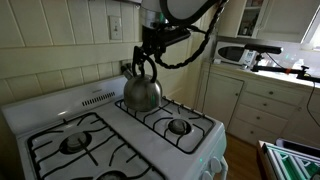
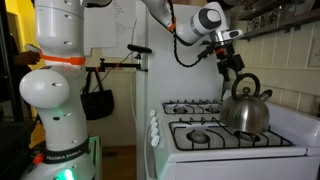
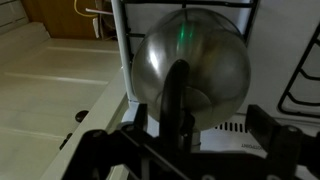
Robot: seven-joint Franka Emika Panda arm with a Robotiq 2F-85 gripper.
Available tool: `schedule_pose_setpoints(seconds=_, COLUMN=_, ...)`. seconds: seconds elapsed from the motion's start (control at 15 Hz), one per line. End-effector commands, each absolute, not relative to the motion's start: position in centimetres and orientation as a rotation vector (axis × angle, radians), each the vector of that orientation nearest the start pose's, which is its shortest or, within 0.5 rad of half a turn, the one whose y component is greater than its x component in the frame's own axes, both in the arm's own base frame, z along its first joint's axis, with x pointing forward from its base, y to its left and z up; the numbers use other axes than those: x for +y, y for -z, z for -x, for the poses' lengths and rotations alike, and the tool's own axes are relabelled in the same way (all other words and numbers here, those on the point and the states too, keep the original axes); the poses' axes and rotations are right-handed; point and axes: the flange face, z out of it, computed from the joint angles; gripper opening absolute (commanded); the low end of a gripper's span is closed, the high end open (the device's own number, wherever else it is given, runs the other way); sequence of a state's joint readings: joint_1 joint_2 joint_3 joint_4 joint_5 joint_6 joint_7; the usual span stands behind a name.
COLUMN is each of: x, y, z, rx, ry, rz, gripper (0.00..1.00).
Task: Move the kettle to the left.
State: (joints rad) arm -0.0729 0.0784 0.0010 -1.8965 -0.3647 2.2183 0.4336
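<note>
My gripper needs to move slightly ahead and close on the kettle's handle next. The handle is already between my open fingers, so they should grip it as they close.
The kettle (image 1: 142,94) is a shiny rounded steel one with a dark arched handle. It stands at the back of the white stove, also seen in an exterior view (image 2: 246,114). In the wrist view the kettle (image 3: 205,50) fills the middle, with its dark handle running down towards the camera. My gripper (image 3: 198,118) is open, with one finger on each side of the handle and gaps on both sides. In both exterior views the gripper (image 1: 147,52) (image 2: 233,66) hangs just above the top of the handle.
The stove (image 1: 150,125) has black burner grates at the front left (image 1: 72,142) and front right (image 1: 178,126). A panelled wall stands behind it. A counter with white cabinets (image 1: 262,100) lies beside the stove. The robot base (image 2: 76,163) stands in front of it.
</note>
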Motion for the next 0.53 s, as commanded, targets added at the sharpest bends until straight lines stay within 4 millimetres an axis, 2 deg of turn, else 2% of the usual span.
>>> schedule_pose_setpoints(seconds=0.0, x=-5.5, y=-47.9, z=-61.9, rx=0.604, ry=0.533, rz=3.315, gripper=1.00)
schedule_pose_setpoints(seconds=0.07, x=-5.6, y=-47.8, z=-62.2, rx=0.620, ry=0.534, rz=3.312, gripper=1.00)
schedule_pose_setpoints(seconds=0.13, x=-5.7, y=-47.8, z=-62.4, rx=0.629, ry=0.535, rz=3.309, gripper=0.90)
schedule_pose_setpoints(seconds=0.2, x=-5.8, y=-47.8, z=-62.7, rx=0.640, ry=0.540, rz=3.307, gripper=0.74)
schedule_pose_setpoints(seconds=0.27, x=-5.9, y=-47.8, z=-62.8, rx=0.648, ry=0.544, rz=3.305, gripper=0.70)
schedule_pose_setpoints(seconds=0.47, x=-6.1, y=-48.0, z=-63.2, rx=0.674, ry=0.567, rz=3.305, gripper=0.45)
